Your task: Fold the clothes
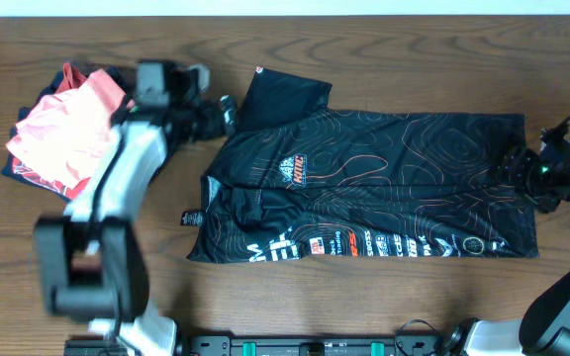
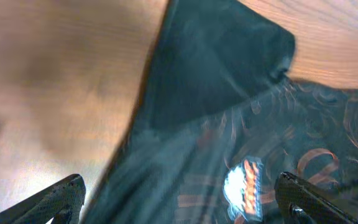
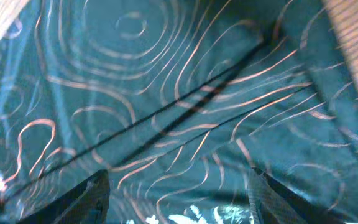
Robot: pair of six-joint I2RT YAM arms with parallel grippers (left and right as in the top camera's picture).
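The robot's left hand has to grab the black jersey's back sleeve near the sleeve's base next, so that it can fold the jersey's back side toward the jersey's front edge.
The black jersey (image 1: 364, 188) with thin orange contour lines lies spread across the middle of the table, white lettering along its front edge. One sleeve (image 1: 280, 97) sticks out at the back left. My left gripper (image 1: 224, 114) is open above the jersey's left edge near that sleeve; its wrist view shows the sleeve (image 2: 216, 68), the orange-white logo (image 2: 244, 190) and the open fingers (image 2: 179, 199) with nothing between them. My right gripper (image 1: 520, 170) is open over the jersey's right end; its fingers (image 3: 179, 196) straddle the patterned fabric (image 3: 166, 93) without holding it.
A pile of folded garments, salmon-pink on top (image 1: 62, 124), lies at the back left beside my left arm. Bare wooden table (image 1: 414, 59) runs along the back and the front edge (image 1: 364, 297).
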